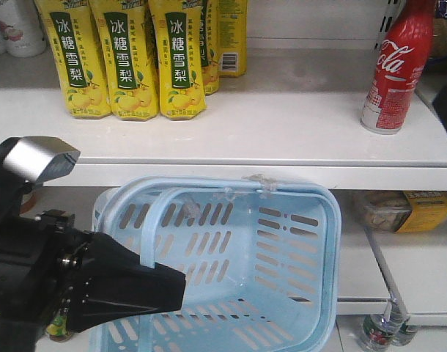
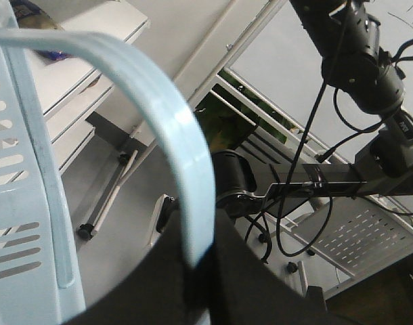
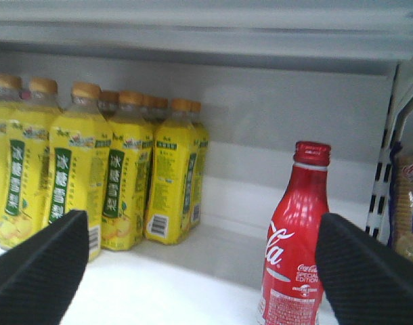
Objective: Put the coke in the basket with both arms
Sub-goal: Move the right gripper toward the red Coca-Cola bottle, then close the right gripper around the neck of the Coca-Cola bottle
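Observation:
The right gripper grabs the red bottle by its capped neck (image 3: 310,159) next. Then it places the coke (image 3: 294,237) in the basket.
The coke (image 1: 393,70), a red bottle with white Coca-Cola script, stands upright at the right end of the white shelf (image 1: 282,139). In the right wrist view the coke (image 3: 294,237) is just inside the right fingertip (image 3: 369,271). My right gripper (image 3: 203,271) is open wide with nothing held. The pale blue basket (image 1: 330,213) hangs below the shelf edge, tilted. My left gripper (image 1: 154,282) is shut on its swing handle (image 1: 154,220). In the left wrist view the handle (image 2: 172,128) runs down between the jaws of the left gripper (image 2: 201,274).
Several yellow pear-drink bottles (image 1: 121,59) stand at the shelf's left (image 3: 125,183). White bottles (image 1: 18,26) sit at far left. Packaged goods (image 1: 407,209) lie on the lower shelf. A biscuit pack (image 3: 409,203) is right of the coke. A black arm with cables (image 2: 369,68) shows.

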You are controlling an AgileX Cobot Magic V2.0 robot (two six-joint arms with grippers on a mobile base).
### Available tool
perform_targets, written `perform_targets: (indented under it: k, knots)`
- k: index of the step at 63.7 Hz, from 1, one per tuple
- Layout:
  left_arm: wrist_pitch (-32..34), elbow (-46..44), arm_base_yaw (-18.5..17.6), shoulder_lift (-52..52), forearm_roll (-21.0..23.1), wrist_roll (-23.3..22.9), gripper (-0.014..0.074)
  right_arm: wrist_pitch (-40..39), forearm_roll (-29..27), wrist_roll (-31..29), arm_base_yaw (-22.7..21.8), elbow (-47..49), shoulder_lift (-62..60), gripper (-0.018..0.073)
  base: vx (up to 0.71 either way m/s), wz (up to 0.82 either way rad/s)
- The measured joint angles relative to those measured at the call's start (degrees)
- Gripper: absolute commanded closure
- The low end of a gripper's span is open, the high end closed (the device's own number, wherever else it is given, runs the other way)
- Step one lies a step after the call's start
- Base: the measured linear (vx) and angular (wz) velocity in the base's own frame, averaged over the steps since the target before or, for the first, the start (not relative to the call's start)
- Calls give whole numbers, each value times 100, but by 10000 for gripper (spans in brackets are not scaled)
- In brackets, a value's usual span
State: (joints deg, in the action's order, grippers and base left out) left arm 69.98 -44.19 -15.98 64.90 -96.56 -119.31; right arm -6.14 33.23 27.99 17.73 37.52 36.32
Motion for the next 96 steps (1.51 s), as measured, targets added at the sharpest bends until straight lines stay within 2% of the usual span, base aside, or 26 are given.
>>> perform_targets:
  k: [25, 43, 56, 69, 76, 82, 89, 96]
  knots:
    - [0, 0, 0, 0, 0, 0, 603, 1234, 19, 0, 0, 1868, 1698, -31, 0, 0]
    - [0, 0, 0, 0, 0, 0, 603, 1829, 592, 198, 0, 2726, 2635, -11, 0, 0]
    - [0, 0, 0, 0, 0, 0, 603, 2083, 1342, 1048, 0, 3058, 3079, -10, 0, 0]
    - [0, 0, 0, 0, 0, 0, 603, 2208, 2863, 2690, 0, 3116, 3402, 23, 0, 0]
    - [0, 0, 0, 0, 0, 0, 603, 2197, 3789, 3672, 0, 3116, 3542, 97, 0, 0]
    - [0, 0, 0, 0, 0, 0, 603, 2204, 4440, 4367, 0, 3116, 3637, 213, 0, 0]
    - [0, 0, 0, 0, 0, 0, 603, 2204, 4990, 4807, 0, 3116, 3686, 392, 0, 0]
    - [0, 0, 0, 0, 0, 0, 603, 2196, 5177, 5008, 0, 3116, 3686, 573, 0, 0]
